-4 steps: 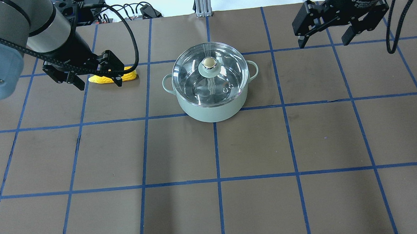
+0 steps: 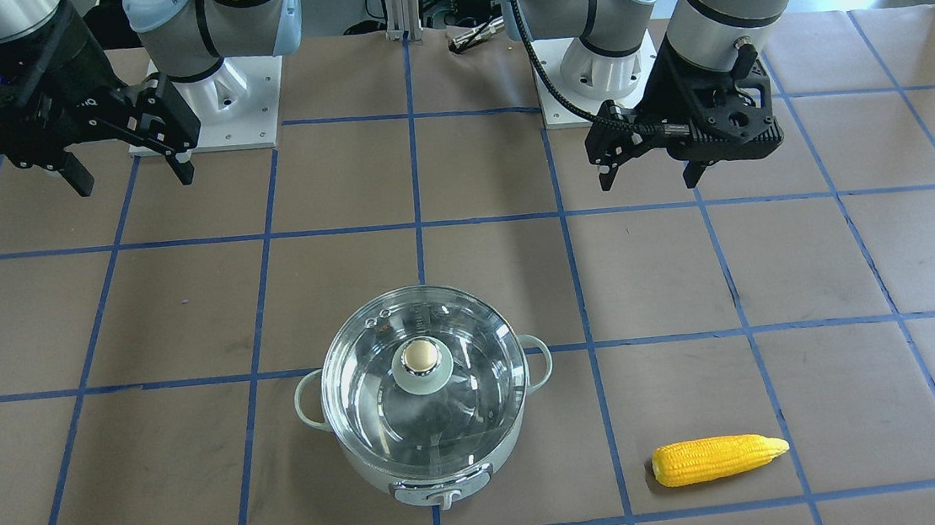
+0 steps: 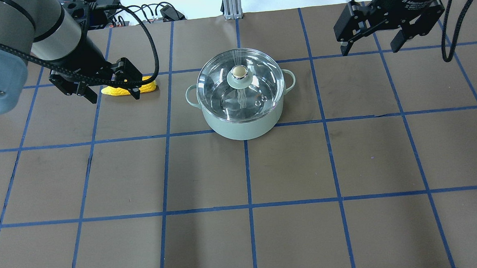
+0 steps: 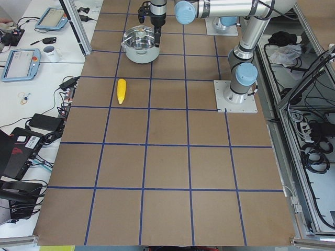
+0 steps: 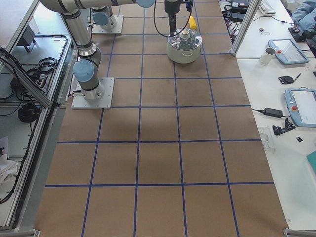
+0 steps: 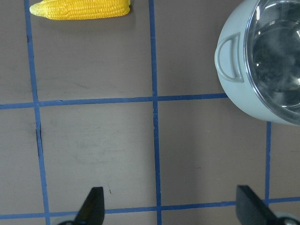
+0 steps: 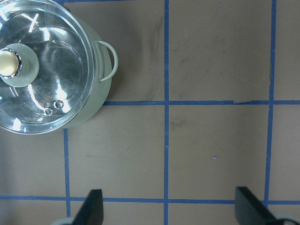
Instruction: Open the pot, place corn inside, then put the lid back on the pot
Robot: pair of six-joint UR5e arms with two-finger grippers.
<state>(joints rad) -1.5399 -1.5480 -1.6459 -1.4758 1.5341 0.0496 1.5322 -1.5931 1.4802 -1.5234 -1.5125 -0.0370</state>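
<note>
I need to open the pot for the corn [image 2: 717,459], so my right gripper should next grab the lid by its beige-capped knob [image 2: 419,356].
The pale-green pot [image 3: 242,125] stands mid-table with the clear glass lid [image 3: 220,90] seated on it, its beige-capped knob [image 3: 239,72] upright. The yellow corn [image 2: 717,459] lies flat on the table, apart from the pot on the left arm's side. My left gripper [image 2: 648,181] is open and empty and hangs high above the table; in its wrist view the corn [image 6: 79,9] and the pot [image 6: 234,93] lie far ahead of the fingertips [image 6: 93,206]. My right gripper [image 2: 135,180] is open and empty, raised, and off to the pot's other side. Its wrist view shows the lid [image 7: 47,75].
The brown table cover [image 3: 289,168] carries a grid of blue tape lines. Both arm bases [image 2: 207,91] stand at the robot's edge. Cables and an aluminium post [image 3: 229,3] sit at the far edge. A bench with tablets [image 5: 284,49] runs along the table's far edge.
The right gripper has shifted very slightly. The left gripper, pot, lid and corn have not visibly moved.
</note>
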